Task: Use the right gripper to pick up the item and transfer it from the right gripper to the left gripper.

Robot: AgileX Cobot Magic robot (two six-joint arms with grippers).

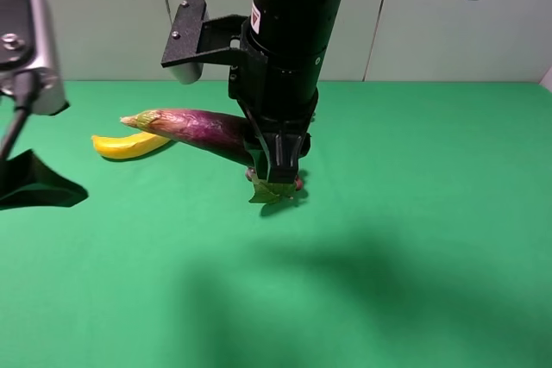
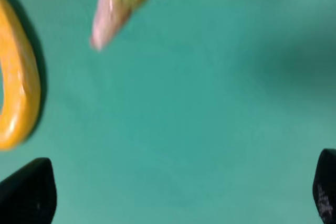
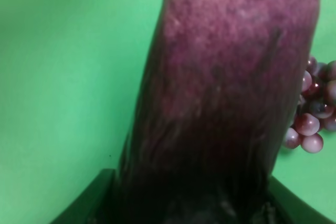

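Observation:
My left gripper next needs to grab the eggplant by its tan-green stem end to take it over from my right gripper.
The dark purple eggplant hangs above the green table, its tan-green stem tip pointing left. My right gripper is shut on its thick end and holds it in the air. In the right wrist view the eggplant fills the frame between the jaws. My left gripper is open at the far left, apart from the eggplant. In the left wrist view the stem tip shows beyond the open fingertips.
A yellow banana lies on the green table below the eggplant's stem end; it also shows in the left wrist view. A red grape bunch with a leaf lies under the right gripper, seen too in the right wrist view.

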